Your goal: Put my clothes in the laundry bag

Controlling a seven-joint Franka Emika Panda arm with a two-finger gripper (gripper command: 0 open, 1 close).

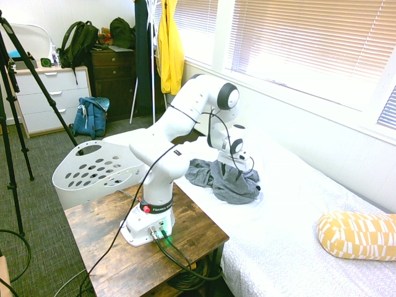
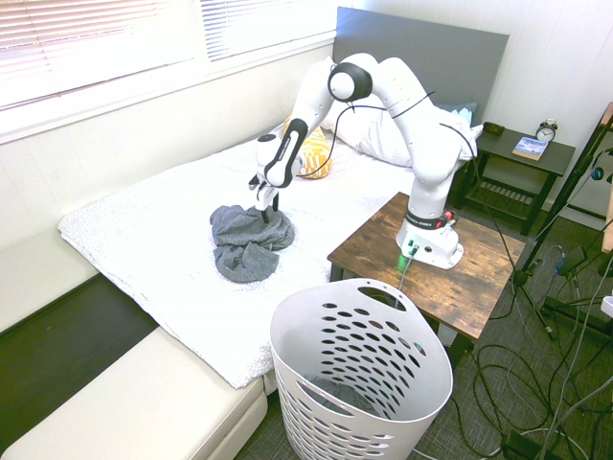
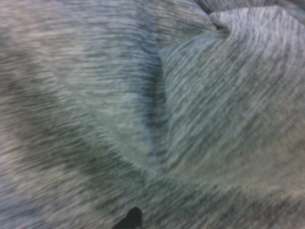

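My gripper should pick up the fabric next by the raised folds on its crumpled top (image 1: 231, 176), because the fabric's edges lie loose on the bed.
The clothes (image 1: 234, 184) (image 2: 245, 245) are a crumpled dark grey garment lying on the white bed, near the edge that faces the wooden table. My gripper (image 1: 237, 171) (image 2: 265, 213) points straight down onto the top of the pile. It is open, with its fingertips sunk into the folds. In the wrist view the grey heathered fabric of the clothes (image 3: 143, 119) fills the picture, blurred and very close. The laundry bag (image 1: 93, 168) (image 2: 287, 331) is a white plastic basket with oval holes. It stands on the floor beside the table and the bed's end, with some grey fabric at its bottom.
A wooden side table (image 1: 105, 235) (image 2: 484, 278) stands beside the bed, next to the basket. A yellow patterned pillow (image 1: 359, 235) (image 2: 312, 153) lies further up the bed (image 1: 297, 204). A yellow jacket (image 1: 170, 49) hangs by the window, and a blue backpack (image 1: 91, 116) leans on the drawers.
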